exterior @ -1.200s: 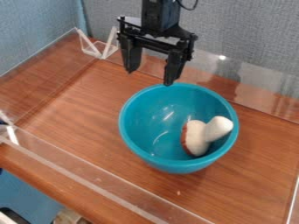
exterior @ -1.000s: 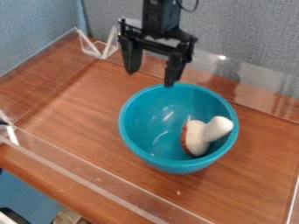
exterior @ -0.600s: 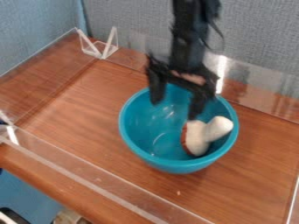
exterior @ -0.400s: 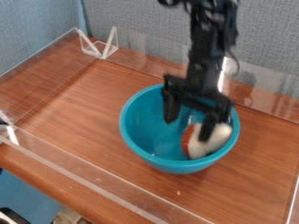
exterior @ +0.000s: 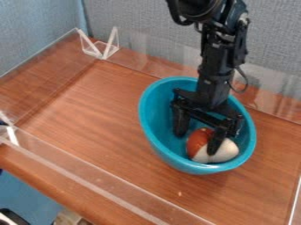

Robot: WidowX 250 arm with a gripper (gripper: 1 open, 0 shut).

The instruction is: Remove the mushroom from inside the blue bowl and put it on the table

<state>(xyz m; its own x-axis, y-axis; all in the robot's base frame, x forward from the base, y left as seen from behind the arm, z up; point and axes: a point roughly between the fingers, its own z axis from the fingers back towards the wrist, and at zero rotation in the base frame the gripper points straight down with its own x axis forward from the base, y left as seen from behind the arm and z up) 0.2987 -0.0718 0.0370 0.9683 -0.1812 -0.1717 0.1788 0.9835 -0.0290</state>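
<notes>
I should next lift the mushroom out of the blue bowl and put it on the table, so I need to grab it with my gripper by its orange-red cap.
The blue bowl stands on the table right of centre. The mushroom lies on its side in the bowl's right half, its orange-red cap facing left and its cream stem to the right. My gripper reaches straight down into the bowl, open. One dark finger stands just left of the mushroom's cap, and the other comes down onto its middle, where cap meets stem. Nothing is held between the fingers.
A clear acrylic bracket sits at the back left corner. Low clear acrylic walls run along the table's front and sides. A blue-grey wall rises behind the table.
The gripper has moved from above the bowl's back rim rightward and down into the bowl, over the mushroom. It stayed open. The bowl now sits a little further right.
</notes>
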